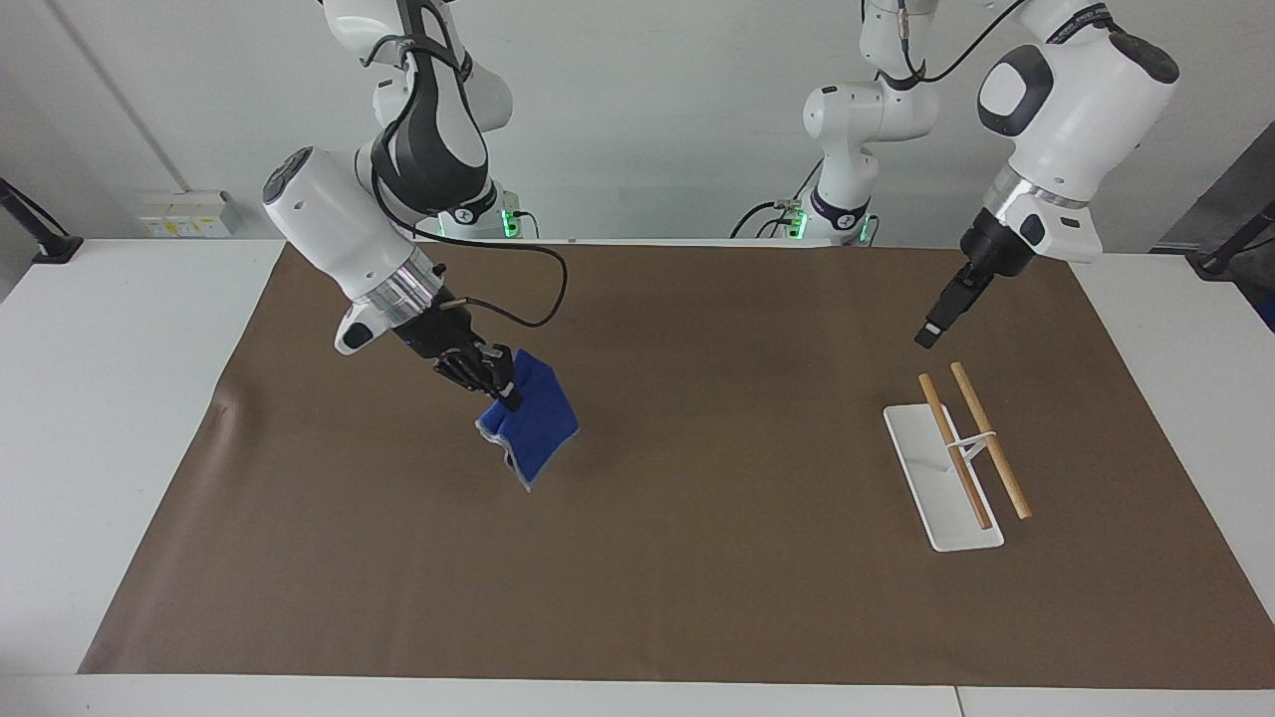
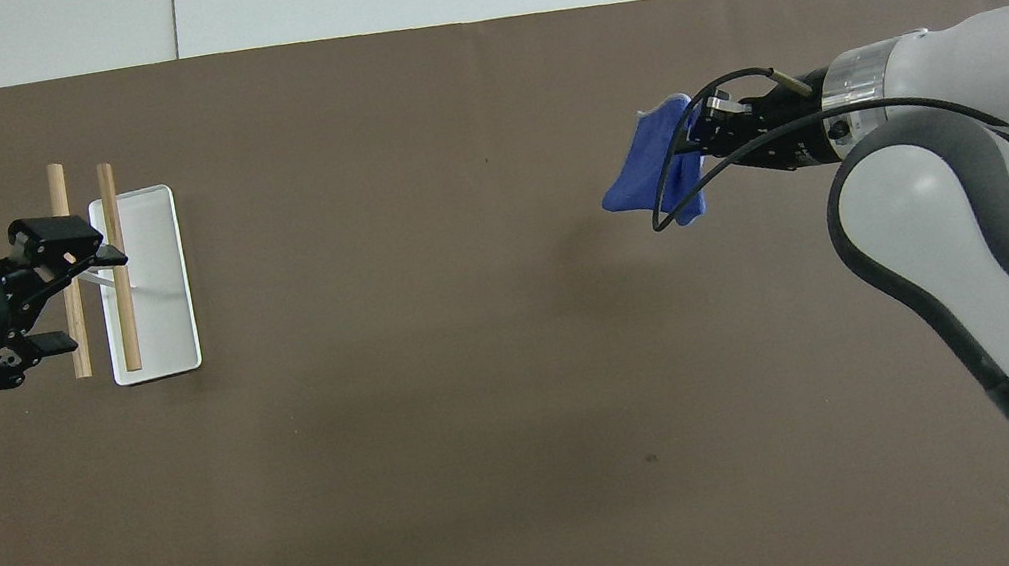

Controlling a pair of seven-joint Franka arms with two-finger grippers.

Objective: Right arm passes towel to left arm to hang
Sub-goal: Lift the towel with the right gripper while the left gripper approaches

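The right gripper's fingers cover one end of the towel, so the left gripper next needs to pinch the towel by its free hanging corner (image 2: 619, 196).
My right gripper (image 1: 498, 383) is shut on one end of the bright-blue towel (image 1: 533, 423) and holds it in the air over the brown mat, toward the right arm's end of the table. The towel hangs down from the fingers, clear of the mat, and also shows in the overhead view (image 2: 649, 174) beside the right gripper (image 2: 711, 127). My left gripper (image 1: 934, 327) is open and empty in the air. In the overhead view the left gripper (image 2: 77, 300) is over the rack's wooden rods.
A towel rack with a white base (image 1: 941, 488) and two wooden rods (image 1: 986, 438) stands toward the left arm's end of the table and also shows in the overhead view (image 2: 154, 278). A brown mat (image 1: 697, 558) covers the table. A black cable (image 1: 528, 289) loops from the right wrist.
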